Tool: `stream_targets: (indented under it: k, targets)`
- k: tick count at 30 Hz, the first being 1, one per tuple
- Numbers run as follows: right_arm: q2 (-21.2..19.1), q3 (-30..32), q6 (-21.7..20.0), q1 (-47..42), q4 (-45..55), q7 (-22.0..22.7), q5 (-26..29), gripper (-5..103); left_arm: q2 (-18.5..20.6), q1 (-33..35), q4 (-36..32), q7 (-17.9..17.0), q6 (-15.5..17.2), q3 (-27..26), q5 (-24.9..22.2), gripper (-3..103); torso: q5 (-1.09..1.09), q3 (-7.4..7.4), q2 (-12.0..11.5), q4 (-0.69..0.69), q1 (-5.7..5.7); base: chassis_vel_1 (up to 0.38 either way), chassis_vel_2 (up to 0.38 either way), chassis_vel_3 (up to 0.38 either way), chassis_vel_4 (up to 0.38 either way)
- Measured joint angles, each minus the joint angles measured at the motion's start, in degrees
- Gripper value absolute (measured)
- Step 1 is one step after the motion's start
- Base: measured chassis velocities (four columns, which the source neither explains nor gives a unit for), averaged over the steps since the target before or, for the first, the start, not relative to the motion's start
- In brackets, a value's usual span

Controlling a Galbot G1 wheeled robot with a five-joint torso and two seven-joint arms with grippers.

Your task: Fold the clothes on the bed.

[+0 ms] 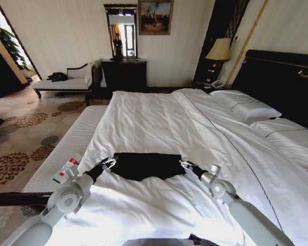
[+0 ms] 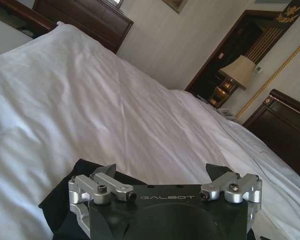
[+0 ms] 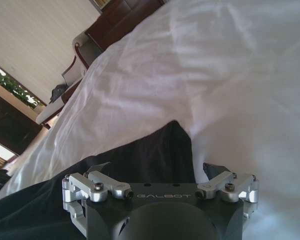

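Note:
My right gripper should next take the black top by its pointed corner (image 1: 180, 157) and pick it up, so that the clothes on the white duvet (image 1: 149, 123) can be folded.
The clothes (image 1: 143, 165) are a small black top lying flat in a wide strip on the white duvet of the bed (image 1: 154, 118), near its front edge. My left gripper (image 1: 109, 163) sits at the top's left end and my right gripper (image 1: 185, 164) at its right end, both low over the duvet. In the left wrist view the left gripper (image 2: 162, 172) stands open, with black fabric (image 2: 57, 205) under one side of it. The right gripper (image 3: 155, 167) is open too, above the edge of the black fabric (image 3: 140, 150). No lettering shows on the top.
Pillows (image 1: 246, 107) and a dark headboard (image 1: 282, 77) are at the right. A white padded bench (image 1: 66, 148) runs along the bed's left side, with patterned carpet beyond. A chaise (image 1: 66, 84), a dark dresser (image 1: 124, 74) and a lamp (image 1: 219, 49) stand by the far wall.

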Motion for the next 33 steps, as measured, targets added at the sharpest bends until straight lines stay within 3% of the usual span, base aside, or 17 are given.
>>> stream_targets:
  k: [13, 14, 17, 18, 19, 23, 27, 29, 30, 31, 33]
  targets:
    - [2.88, -1.18, -3.17, 0.08, 0.76, 0.62, 1.59, 101, -0.61, 0.31, -0.02, -0.17, 0.07, 0.04, 0.08, 100, -0.01, 0.0, 0.0, 0.0, 0.0, 0.0, 0.0, 0.0, 0.0]
    - [3.1, -1.34, -3.21, 0.22, 0.68, 0.71, 1.47, 96, -0.71, 0.34, 0.03, -0.18, 0.08, 0.11, 0.11, 100, -0.01, 0.0, 0.0, 0.0, 0.0, 0.0, 0.0, 0.0, 0.0]
    - [3.43, -1.59, -3.22, 0.48, 0.41, 0.91, 1.29, 96, -0.87, 0.37, 0.27, -0.17, 0.09, 0.23, 0.16, 100, -0.01, 0.0, 0.0, 0.0, 0.0, 0.0, 0.0, 0.0, 0.0]
    - [3.52, -1.67, -3.22, 0.62, 0.18, 0.96, 1.24, 86, -0.91, 0.34, 0.41, -0.17, 0.1, 0.34, 0.19, 100, -0.01, 0.01, 0.0, 0.0, 0.0, 0.0, 0.0, 0.0, 0.0]
    - [3.52, -1.67, -3.22, 0.62, 0.18, 0.96, 1.24, 86, -0.91, 0.34, 0.41, -0.17, 0.1, 0.34, 0.19, 100, -0.01, 0.01, 0.0, 0.0, 0.0, 0.0, 0.0, 0.0, 0.0]
    - [3.75, -1.79, -3.15, 0.94, -0.46, 1.0, 1.2, 64, -0.87, 0.0, 0.55, -0.17, 0.15, 0.59, 0.2, 100, -0.01, 0.01, 0.0, -0.01, 0.0, 0.0, 0.0, 0.0, 0.0]
    - [4.01, -1.82, -3.06, 1.02, -0.51, 1.07, 1.16, 54, -0.81, -0.05, 0.56, -0.17, 0.17, 0.61, 0.19, 100, 0.0, 0.01, 0.0, -0.01, 0.0, 0.0, 0.0, 0.0, 0.0]
    - [4.08, -1.82, -3.03, 1.02, -0.51, 1.1, 1.14, 54, -0.81, -0.05, 0.56, -0.17, 0.18, 0.61, 0.19, 100, 0.0, 0.01, 0.0, 0.0, 0.0, 0.0, 0.0, 0.0, 0.0]
    - [4.16, -1.82, -2.99, 1.03, -0.51, 1.16, 1.12, 42, -0.81, -0.02, 0.53, -0.17, 0.18, 0.61, 0.19, 100, 0.0, 0.01, 0.0, 0.0, 0.0, 0.0, 0.0, 0.0, 0.0]
    - [4.19, -1.82, -2.98, 1.03, -0.5, 1.19, 1.11, 42, -0.8, -0.01, 0.51, -0.17, 0.18, 0.61, 0.19, 100, 0.0, 0.01, 0.0, 0.0, 0.0, 0.0, 0.0, 0.0, 0.0]
    - [4.28, -1.82, -2.88, 0.96, -0.34, 1.33, 0.96, 32, -0.66, 0.06, 0.34, -0.18, 0.17, 0.61, 0.2, 100, -0.01, 0.01, 0.0, 0.0, 0.0, 0.0, 0.0, 0.0, 0.0]
